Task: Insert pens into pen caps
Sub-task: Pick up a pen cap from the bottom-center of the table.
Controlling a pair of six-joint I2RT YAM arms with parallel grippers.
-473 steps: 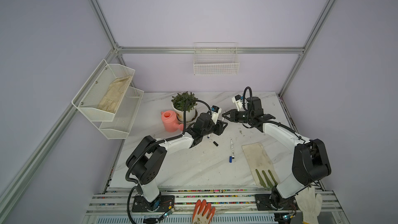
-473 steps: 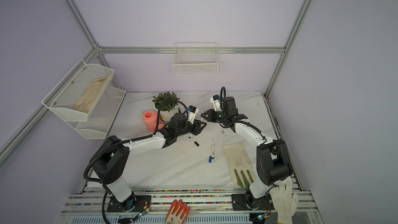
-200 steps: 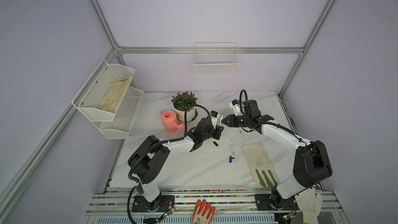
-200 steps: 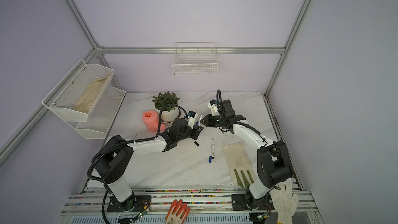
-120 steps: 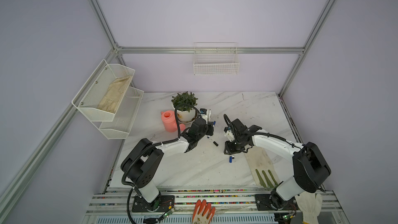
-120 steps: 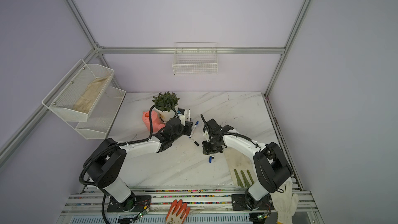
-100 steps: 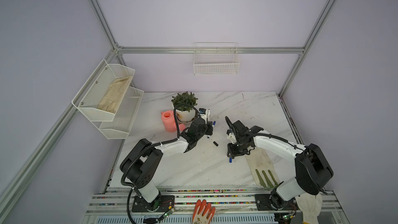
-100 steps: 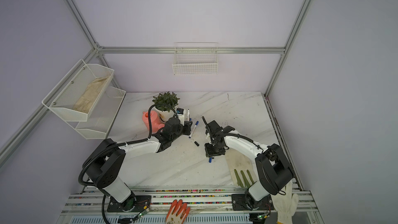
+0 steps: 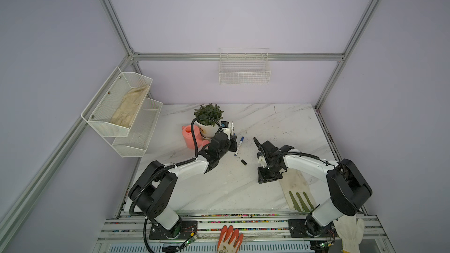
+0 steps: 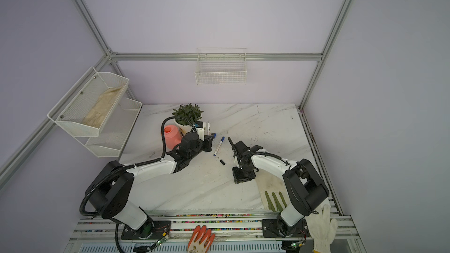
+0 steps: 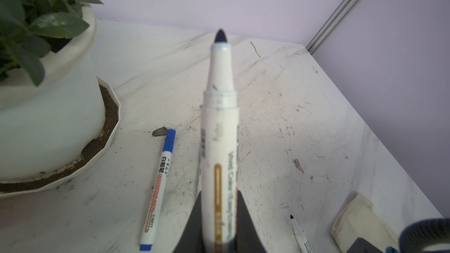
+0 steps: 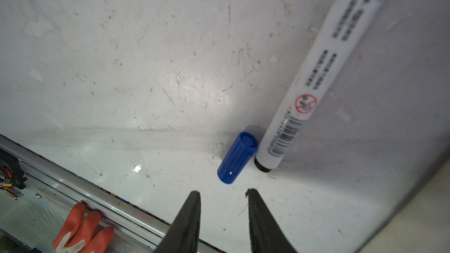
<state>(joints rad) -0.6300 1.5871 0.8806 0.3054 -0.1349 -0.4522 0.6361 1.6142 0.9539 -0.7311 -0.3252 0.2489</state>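
Note:
The robot's right gripper will reach the blue cap (image 12: 237, 158) and hold it by its sides, so the cap's open end stays free for the pen's tip to go in.
My left gripper (image 11: 219, 198) is shut on an uncapped white pen (image 11: 220, 127) with a dark tip, which stands upright beside the plant in both top views (image 9: 232, 127) (image 10: 208, 125). A capped blue pen (image 9: 239, 146) (image 11: 158, 188) lies on the table beside it. A loose black cap (image 9: 243, 162) (image 10: 222, 162) lies further forward. My right gripper (image 12: 222, 193) points down at the table (image 9: 266, 178), open, with nothing between its fingers. Just beyond its tips lies a blue cap (image 12: 237, 158), beside a black-ended pen (image 12: 316, 76). Both are hidden under the arm in the top views.
A potted plant (image 9: 209, 120) and a pink watering can (image 9: 191, 136) stand behind the left gripper. A dirty glove (image 9: 295, 186) lies by the right arm. An orange glove (image 9: 230, 238) and a white glove (image 9: 350, 229) rest on the front rail. Wire racks hang on the walls.
The grippers parted. My right arm swung from the back centre down to the table's front and its jaws widened. The left gripper drew back toward the plant. A capped blue pen on the table has come into full view.

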